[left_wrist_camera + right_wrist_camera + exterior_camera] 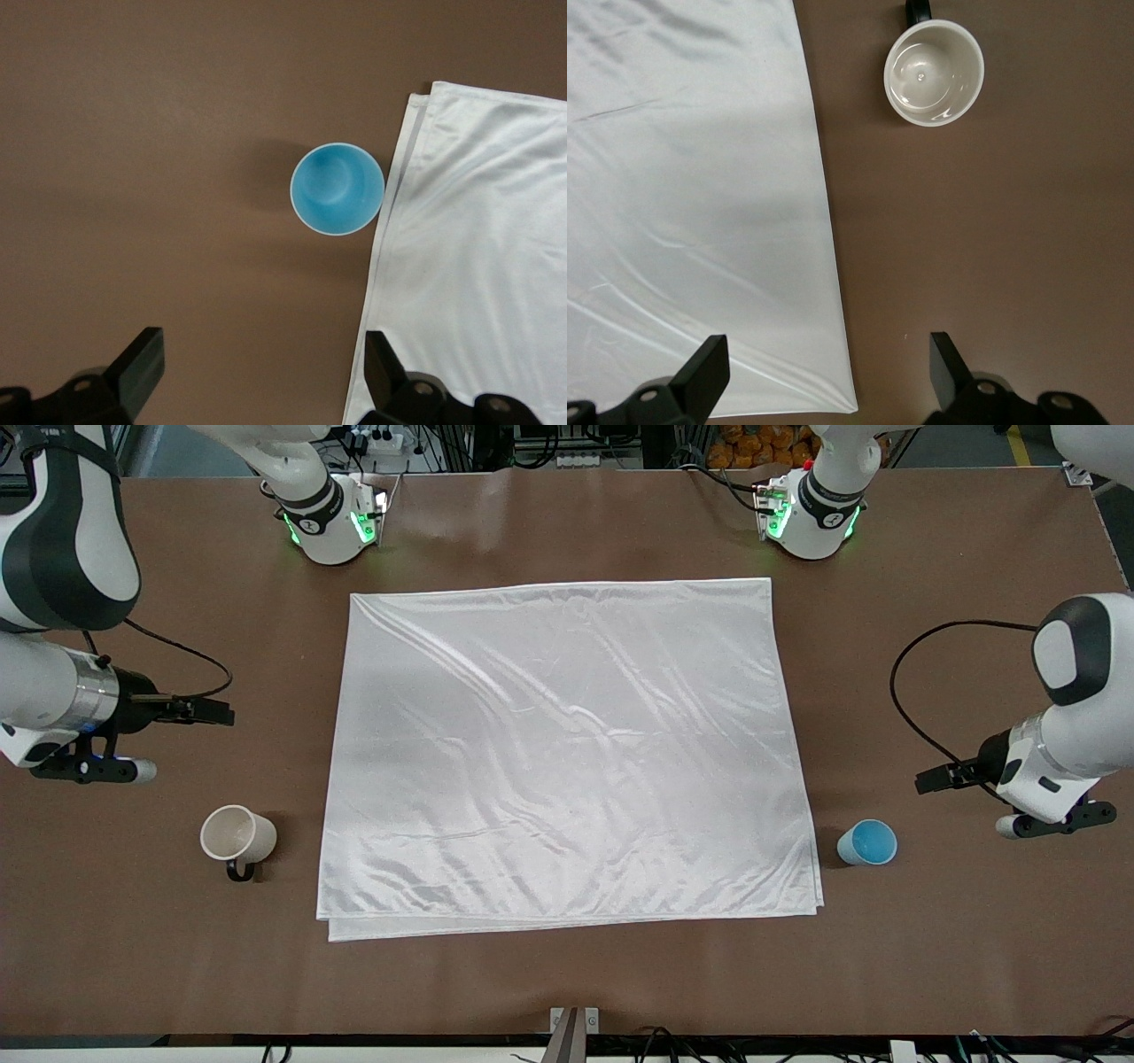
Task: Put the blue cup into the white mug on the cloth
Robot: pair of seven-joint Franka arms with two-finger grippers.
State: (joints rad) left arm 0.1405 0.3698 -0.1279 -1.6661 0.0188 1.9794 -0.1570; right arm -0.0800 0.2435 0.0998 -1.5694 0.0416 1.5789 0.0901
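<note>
The left gripper grabs the cup's open rim (878, 820) next, thin with two facing sides, as the blue cup's outer side (848, 847) is round and tapers.
The white cloth (567, 753) lies flat in the middle of the table, folded double. The blue cup (868, 843) stands upright on bare table just off the cloth's edge, toward the left arm's end. My left gripper (941, 778) hovers open over bare table beside it; in the left wrist view the blue cup (337, 189) sits ahead of the open left gripper (263, 354). The white mug (237, 837) stands on bare table toward the right arm's end, its handle toward the front camera. My right gripper (208, 712) hangs open; the white mug (934, 73) shows apart from the right gripper (830, 359).
Both arm bases (332, 518) stand along the table's back edge. A black cable (899, 691) loops over the table by the left arm. A small metal bracket (574, 1020) sits at the table's near edge. Brown tabletop (567, 974) surrounds the cloth.
</note>
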